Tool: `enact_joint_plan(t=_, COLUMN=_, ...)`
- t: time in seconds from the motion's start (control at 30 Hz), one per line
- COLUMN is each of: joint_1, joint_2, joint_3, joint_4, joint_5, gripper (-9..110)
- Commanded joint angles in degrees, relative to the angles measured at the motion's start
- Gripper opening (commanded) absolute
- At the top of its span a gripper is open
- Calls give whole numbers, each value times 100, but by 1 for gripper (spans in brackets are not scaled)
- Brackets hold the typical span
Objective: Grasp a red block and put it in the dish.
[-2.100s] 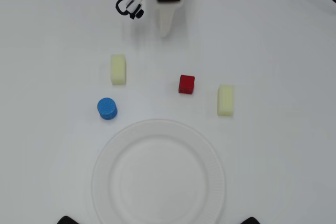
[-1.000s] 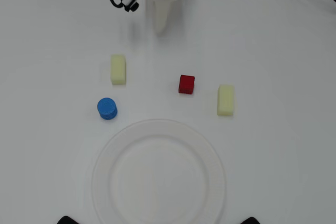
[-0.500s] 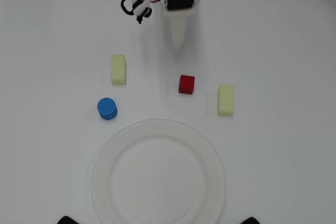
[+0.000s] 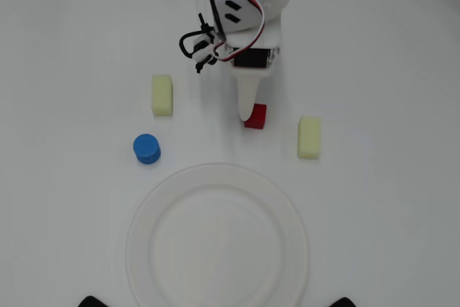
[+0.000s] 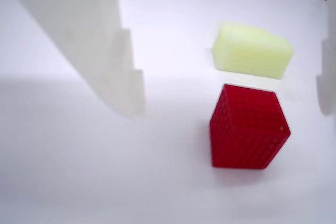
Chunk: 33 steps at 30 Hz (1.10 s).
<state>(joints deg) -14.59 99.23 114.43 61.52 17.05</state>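
The red block [image 4: 256, 116] needs to go in the dish. My gripper will grab the block by its opposite sides next.
The red block [image 4: 256, 116] sits on the white table just above the dish [image 4: 154, 199], a large white paper plate. My gripper [image 4: 251, 108] is low over the block, and its long white finger [image 4: 246, 98] reaches down at the block's left side. In the wrist view the red block [image 5: 248, 127] lies between the wide left finger [image 5: 89, 40] and the other finger [image 5: 328, 80] at the right edge. It looks apart from both. My gripper [image 5: 229, 106] is open and holds nothing.
Two pale yellow blocks lie left [image 4: 162, 95] and right [image 4: 309, 136] of the red block; one shows in the wrist view [image 5: 252, 50]. A blue cylinder [image 4: 146, 149] stands at the left. Two black shapes [image 4: 93, 301] sit at the bottom edge.
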Motion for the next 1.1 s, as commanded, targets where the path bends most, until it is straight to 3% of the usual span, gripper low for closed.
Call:
enact_joint_plan(t=0.0, joint_1=-70, joint_2=-114, joint_3=-352, joint_4=-149, joint_5=79, gripper=28)
enact_joint_plan(t=0.67, joint_1=-756, joint_2=-387, joint_3=-167, joint_4=-475, joint_5=519, gripper=23)
enact_joint_plan(t=1.07, joint_1=-659, joint_2=-378, joint_3=-114, joint_4=-615, joint_5=123, gripper=23)
